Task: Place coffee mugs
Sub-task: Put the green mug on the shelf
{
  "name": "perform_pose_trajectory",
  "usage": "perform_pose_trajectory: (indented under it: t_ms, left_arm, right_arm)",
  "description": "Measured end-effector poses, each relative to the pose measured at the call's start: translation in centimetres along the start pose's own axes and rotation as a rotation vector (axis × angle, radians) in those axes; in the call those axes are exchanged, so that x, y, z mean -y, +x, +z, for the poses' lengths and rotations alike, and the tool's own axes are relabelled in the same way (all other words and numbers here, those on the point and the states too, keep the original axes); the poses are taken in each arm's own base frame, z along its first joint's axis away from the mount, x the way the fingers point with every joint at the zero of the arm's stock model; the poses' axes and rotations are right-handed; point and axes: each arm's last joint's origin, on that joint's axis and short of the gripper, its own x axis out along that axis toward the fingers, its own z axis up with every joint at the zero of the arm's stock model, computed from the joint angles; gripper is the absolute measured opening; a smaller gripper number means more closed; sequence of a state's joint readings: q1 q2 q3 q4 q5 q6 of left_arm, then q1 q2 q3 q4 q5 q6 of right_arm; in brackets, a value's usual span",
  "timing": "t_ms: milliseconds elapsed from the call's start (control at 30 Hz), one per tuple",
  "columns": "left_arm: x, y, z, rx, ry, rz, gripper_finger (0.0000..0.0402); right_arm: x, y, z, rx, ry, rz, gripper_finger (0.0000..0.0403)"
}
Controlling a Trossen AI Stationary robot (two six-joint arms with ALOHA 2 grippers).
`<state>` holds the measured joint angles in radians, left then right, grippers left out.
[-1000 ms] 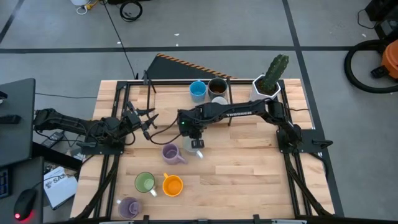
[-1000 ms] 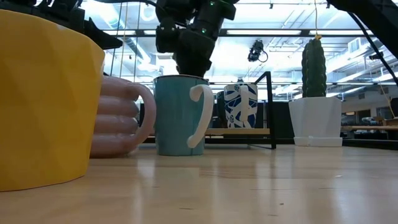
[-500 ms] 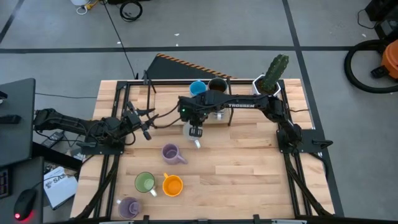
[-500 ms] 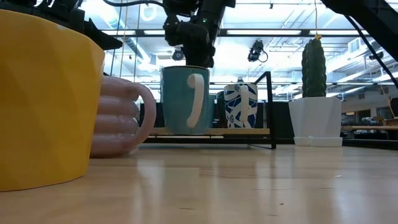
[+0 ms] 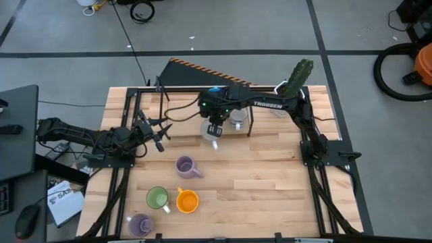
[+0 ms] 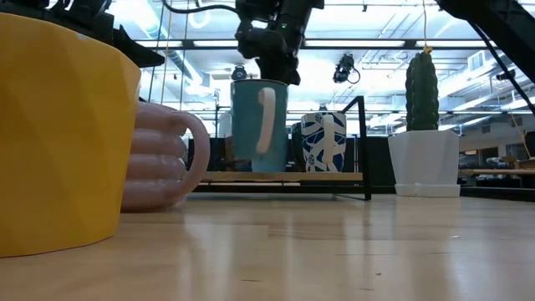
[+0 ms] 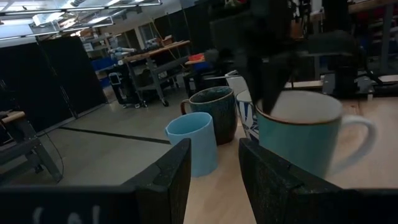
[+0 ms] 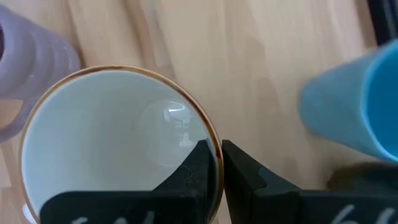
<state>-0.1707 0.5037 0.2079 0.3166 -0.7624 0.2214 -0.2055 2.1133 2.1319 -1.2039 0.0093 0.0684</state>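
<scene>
My right gripper should keep hold of the teal mug and move it about 7 cm toward the light blue mug (image 8: 354, 106), until it stands beside that mug, before letting go. A wide part of the wood still separates their rims.
My right gripper (image 5: 214, 125) is shut on a teal mug (image 6: 259, 125) with a white inside and a white handle, held above the table near the far rack. A light blue mug (image 8: 354, 106), a dark brown mug (image 7: 214, 112) and a blue-and-white patterned mug (image 6: 323, 142) stand just beyond it. A purple mug (image 5: 185, 167), a green mug (image 5: 157, 198), an orange mug (image 5: 187, 200) and a second purple mug (image 5: 140, 224) stand on the near left of the table. My left gripper (image 5: 158, 131) waits open at the table's left. My right gripper holds the teal mug by its brown-edged rim (image 8: 214, 146). One finger (image 8: 199, 171) is inside the mug and the other (image 8: 242, 177) outside. The fingers come from above, pointing down. The mug hangs upright, lifted clear of the table, its handle (image 6: 265, 117) toward the near edge.
A white angular pot with a green cactus (image 5: 293, 84) stands at the far right corner. A black rack (image 5: 202, 88) runs along the far edge. Bare wood lies in the table's middle and right (image 5: 270, 182).
My right gripper has carried the teal mug toward the far edge and upward, away from the purple mug and close to the mugs by the rack. The mug has left the table and turned, so its handle now faces the near edge. The gripper has stayed shut on it.
</scene>
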Motion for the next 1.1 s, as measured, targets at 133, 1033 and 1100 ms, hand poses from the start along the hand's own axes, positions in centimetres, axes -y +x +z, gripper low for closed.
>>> perform_pose_trajectory:
  t_ms: [133,1033,1100]
  left_arm:
    - [0.0,0.0,0.0,0.000,0.000,0.000,0.0141]
    - [0.0,0.0,0.0,0.000,-0.001,0.000,0.0141]
    - [0.0,0.0,0.0,0.000,-0.001,0.000,0.0141]
  right_arm:
    - [2.0,-0.7,0.0,0.009,0.077,-0.036,0.0033]
    - [6.7,1.3,-0.9,-0.046,0.225,-0.188,0.0094]
    - [6.9,1.2,-0.9,-0.045,0.227,-0.205,0.0101]
